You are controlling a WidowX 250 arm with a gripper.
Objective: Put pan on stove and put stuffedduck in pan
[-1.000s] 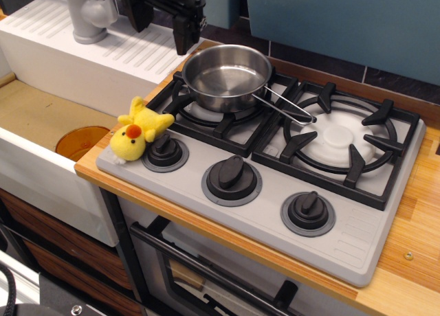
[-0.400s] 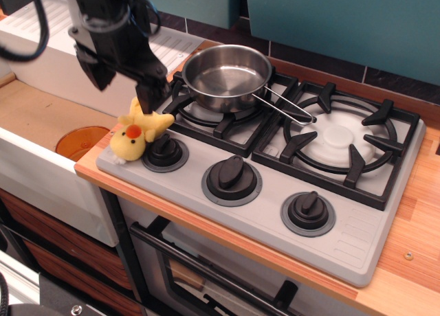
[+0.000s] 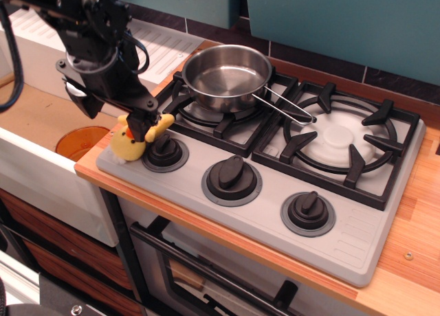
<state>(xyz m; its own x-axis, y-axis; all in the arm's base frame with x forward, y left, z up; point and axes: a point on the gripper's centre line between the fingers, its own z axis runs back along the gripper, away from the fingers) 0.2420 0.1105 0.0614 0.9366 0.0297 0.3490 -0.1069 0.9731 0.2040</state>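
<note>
I should next grab the stuffedduck by its soft yellow body (image 3: 128, 145) with my gripper, to drop it into the pan (image 3: 225, 79).
The shiny steel pan (image 3: 225, 79) sits on the left rear burner grate of the grey stove (image 3: 273, 216), its wire handle pointing right. The yellow stuffedduck (image 3: 128, 144) lies on the stove's front-left corner beside the left knob (image 3: 165, 151). My black gripper (image 3: 117, 117) has come down from the upper left and is open, its fingers (image 3: 146, 121) straddling the duck's upper body. Part of the duck is hidden behind the gripper. The pan holds nothing.
A white sink (image 3: 41, 117) with an orange bowl (image 3: 79, 141) lies left of the stove. A white ribbed drainboard (image 3: 165, 48) is behind the gripper. The right burner (image 3: 340, 139), two more knobs and a wooden counter (image 3: 412, 240) are to the right.
The gripper has moved from behind the pan, forward and down to the left. It now sits low over the duck with its fingers around it. Pan and duck have not moved.
</note>
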